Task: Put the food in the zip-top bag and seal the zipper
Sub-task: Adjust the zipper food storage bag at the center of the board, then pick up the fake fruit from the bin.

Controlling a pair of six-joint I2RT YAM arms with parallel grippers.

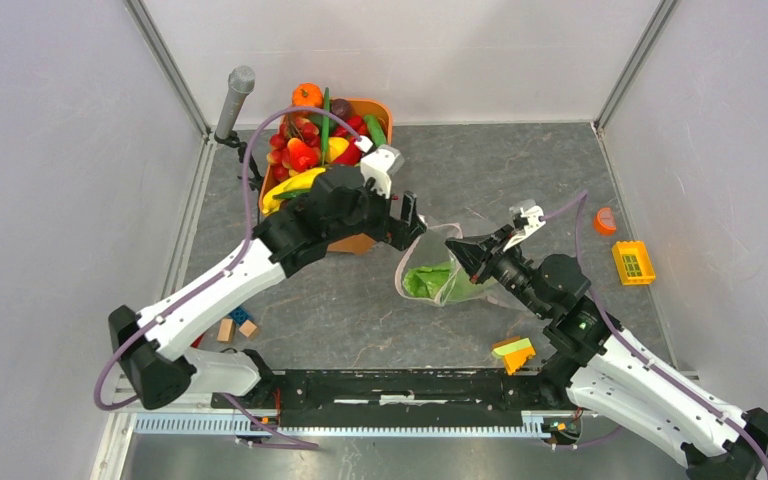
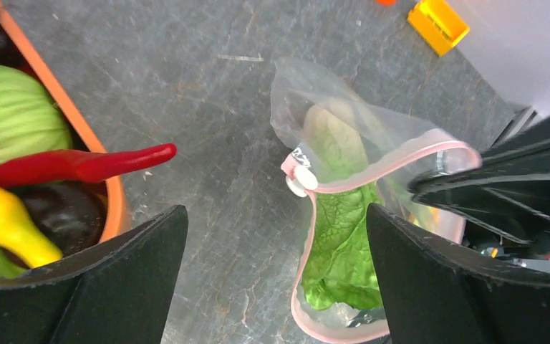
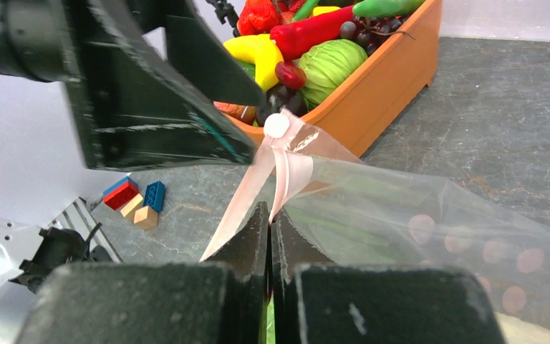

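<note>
Next, my left gripper grabs the yellow banana (image 2: 0, 222) by its narrow end (image 2: 41, 248). That leaves the banana's body free to enter the zip-top bag's opening.
The zip-top bag (image 1: 438, 282) hangs over mid-table from my right gripper with its mouth gaping, and a green leafy lettuce (image 2: 340, 240) sits inside it. The pink zipper (image 2: 394, 166) rims the mouth, with a white slider (image 2: 301, 179) at one end. My right gripper (image 3: 270, 222) is shut on the zipper strip just below the slider (image 3: 277, 125). Over the mouth's slider end hangs my left gripper (image 2: 276, 283), open and holding nothing. A red chili (image 2: 79, 163) and a yellow banana (image 2: 0, 222) lie in the orange tub (image 2: 111, 197).
The tub (image 1: 375, 120) of toy produce stands behind the left arm, with a grey post (image 1: 235, 100) at the back left. Small blocks (image 1: 237, 325) lie at the near left. A yellow-orange wedge (image 1: 513, 352) and a yellow crate (image 1: 633, 262) are on the right.
</note>
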